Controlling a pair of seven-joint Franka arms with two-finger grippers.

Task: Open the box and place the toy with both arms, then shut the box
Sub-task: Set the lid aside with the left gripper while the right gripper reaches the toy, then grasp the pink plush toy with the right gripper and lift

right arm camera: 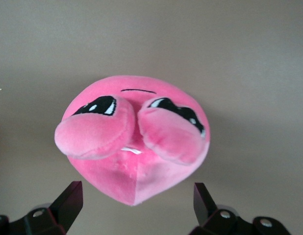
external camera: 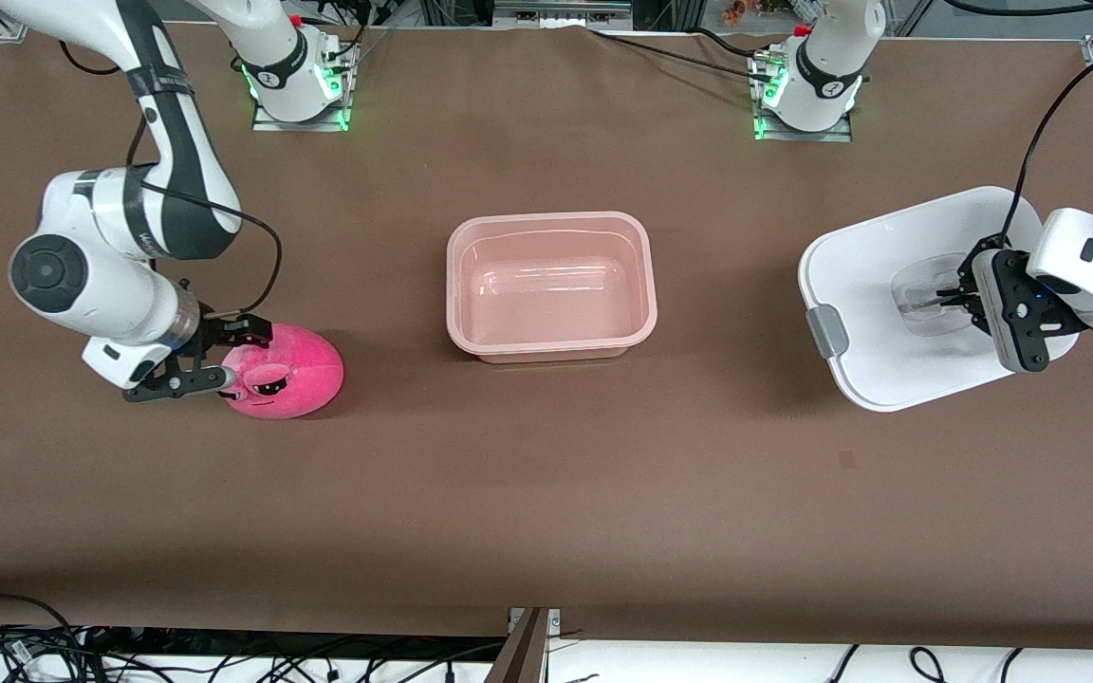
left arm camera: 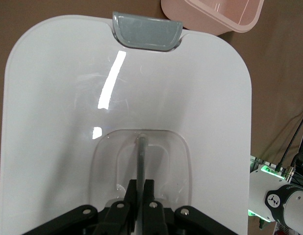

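My right gripper will grab the pink plush toy by the body fabric (right arm camera: 135, 183) between its ears next, to place it in the box.
The box (external camera: 551, 285), a translucent pink tub, stands open and empty at the table's middle. Its white lid (external camera: 874, 285) is off, at the left arm's end, with a grey clip (external camera: 826, 332) on one edge. My left gripper (external camera: 943, 302) is shut on the bar of the lid's clear recessed handle (left arm camera: 140, 152); the lid (left arm camera: 53, 98) fills the left wrist view, where this gripper (left arm camera: 140, 183) grips the bar. The pink plush toy (external camera: 286, 370) lies at the right arm's end. My right gripper (external camera: 245, 357) is open, its fingers either side of the toy's (right arm camera: 137, 127) edge without touching.
The brown table (external camera: 546, 493) stretches wide nearer the front camera. Both arm bases (external camera: 295, 76) stand along the table's edge farthest from that camera. A corner of the tub (left arm camera: 215, 14) shows past the lid's clip (left arm camera: 146, 32) in the left wrist view.
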